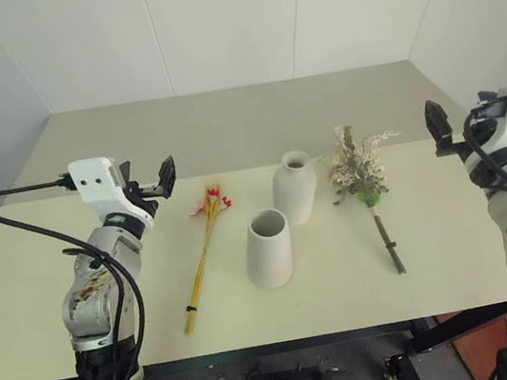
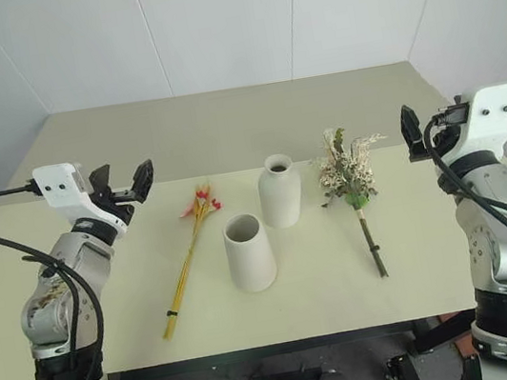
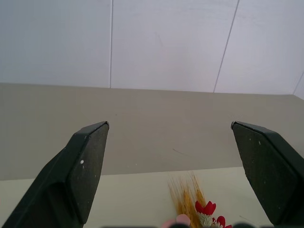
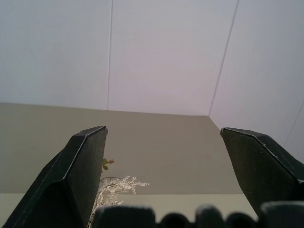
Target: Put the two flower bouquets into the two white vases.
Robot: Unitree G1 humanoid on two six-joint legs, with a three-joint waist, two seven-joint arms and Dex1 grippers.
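Observation:
The bushy bouquet has bound stems that my right gripper needs to reach and grip, so that its blooms stay free to stand above the white vase.
Two white vases stand mid-table: a bottle-shaped one (image 1: 294,186) and, in front of it to the left, a tapered wide-mouthed one (image 1: 269,247). Left of them lies the slim bouquet (image 1: 204,256) of yellow stems, its pink and red blooms (image 3: 209,209) pointing away from me. On the vases' right lies the bushy beige-green bouquet (image 1: 359,171), dark stems toward me. My left gripper (image 1: 147,178) hovers open above the table's left side, left of the blooms. Over the table's right edge, right of the bushy bunch, my right gripper (image 2: 434,126) hangs open. Both are empty.
The pale table (image 1: 224,127) runs back to a white panelled wall (image 1: 227,21). Bare tabletop lies behind the vases and along the front edge (image 1: 286,334). The bushy bunch's sprig tips (image 4: 114,187) show between my right fingers.

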